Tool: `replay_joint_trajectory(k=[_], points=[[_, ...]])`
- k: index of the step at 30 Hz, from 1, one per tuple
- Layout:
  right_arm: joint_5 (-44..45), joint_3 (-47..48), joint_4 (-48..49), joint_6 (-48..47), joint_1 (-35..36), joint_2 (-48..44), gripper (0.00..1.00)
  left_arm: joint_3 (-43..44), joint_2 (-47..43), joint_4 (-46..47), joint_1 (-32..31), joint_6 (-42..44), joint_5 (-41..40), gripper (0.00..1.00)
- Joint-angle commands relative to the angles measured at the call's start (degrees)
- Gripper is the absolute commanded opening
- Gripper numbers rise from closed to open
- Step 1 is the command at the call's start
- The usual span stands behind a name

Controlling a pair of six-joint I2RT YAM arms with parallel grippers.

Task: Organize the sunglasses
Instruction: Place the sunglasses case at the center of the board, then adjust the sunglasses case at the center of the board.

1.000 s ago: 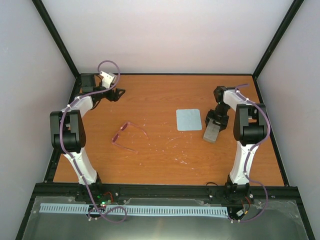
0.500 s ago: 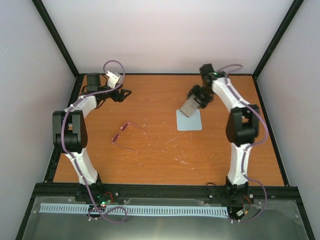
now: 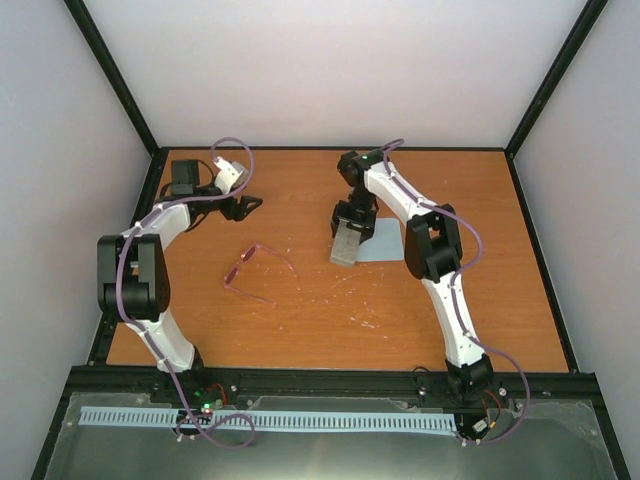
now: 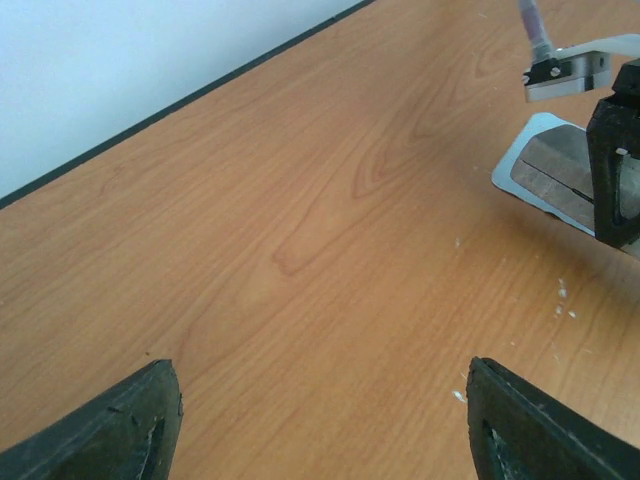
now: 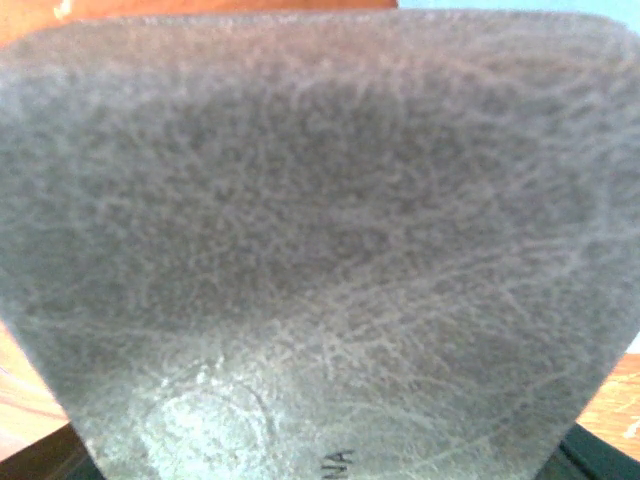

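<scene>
The grey case [image 3: 344, 250] hangs tilted above the light blue cloth's edge and would come down across that edge if I opened now. My right gripper should keep holding it and move about 5 cm back toward my base and about 4 cm to the left first, then let go.
The sunglasses [image 3: 256, 272], thin pink-red frame with the temples spread, lie on the wooden table left of centre, and no gripper touches them. My right gripper [image 3: 349, 230] is shut on the grey case [image 3: 344, 250], which hangs over the left edge of the light blue cloth [image 3: 388, 246]. In the right wrist view the case's grainy grey face [image 5: 320, 230] fills the frame. At the back left, well behind the sunglasses, my left gripper [image 3: 247, 206] is open. The left wrist view shows only bare wood between its black fingertips [image 4: 125, 430]. The cloth [image 4: 514, 168] lies at that view's right edge.
A black frame rail [image 3: 128, 240] runs along the table's left, back and right edges, with white walls behind. Small white specks [image 3: 362, 318] dot the wood near the middle. The right arm [image 3: 400, 200] reaches across the back centre.
The right arm has swung the case from the right side of the table leftward, past the cloth's back edge, to the cloth's left edge. The left gripper has shifted slightly right.
</scene>
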Motion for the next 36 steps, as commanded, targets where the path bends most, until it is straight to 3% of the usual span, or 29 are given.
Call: replay_joint_trajectory(k=[1,15,26,33,36], points=[[-0.85,0.26,-2.71,-5.06,2.34,-0.24,0.42,-2.52,-3.77,-0.94,-0.35,3.44,0.28,0.78],[1.88,-5.30,-0.02,-8.87,9.33,3.17,0.48,-9.25,-9.40,-0.80,-1.72,4.67,-0.82,0.77],[5.83,-7.50,1.28,-9.59,9.56,0.52,0.88,-8.71,-8.33,-0.56,-2.13,4.85,-1.53,0.78],[10.94,-7.49,-0.68,-12.66,10.49,0.64,0.84,-8.62,-7.72,0.83,-2.13,5.13,-1.88,0.78],[11.73,-5.32,-1.02,-14.21,11.27,1.90,0.72,-9.26,-7.86,1.12,-2.13,5.40,-2.21,0.78]])
